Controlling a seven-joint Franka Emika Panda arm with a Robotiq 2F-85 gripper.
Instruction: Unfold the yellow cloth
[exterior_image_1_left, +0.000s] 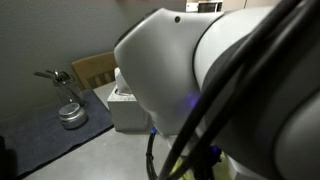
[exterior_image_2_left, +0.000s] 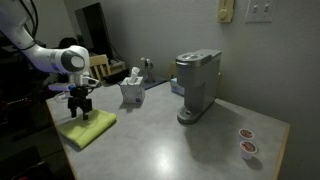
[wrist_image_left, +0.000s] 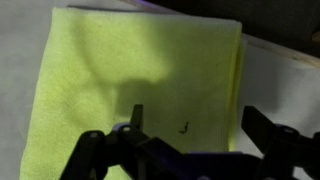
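Observation:
The top layer of the folded yellow cloth should be grabbed alone by my gripper next, at the cloth's layered edge, leaving the lower layer flat to unfold the cloth.
The yellow cloth (exterior_image_2_left: 87, 128) lies folded flat near the table's left edge. It fills most of the wrist view (wrist_image_left: 130, 70), with its layered edge on the right. My gripper (exterior_image_2_left: 80, 104) hangs straight above the cloth, a little apart from it. In the wrist view its jaws (wrist_image_left: 195, 135) are open and empty, one over the cloth and one past the cloth's right edge. In the exterior view from behind the arm, the arm's body hides most of the cloth.
A grey coffee machine (exterior_image_2_left: 197, 85) stands mid-table. A white tissue box (exterior_image_2_left: 132, 91) sits behind the cloth. Two small pods (exterior_image_2_left: 246, 141) lie at the right. A metal object (exterior_image_1_left: 71, 113) rests on a dark mat. The table edge (exterior_image_2_left: 60, 140) runs close by the cloth.

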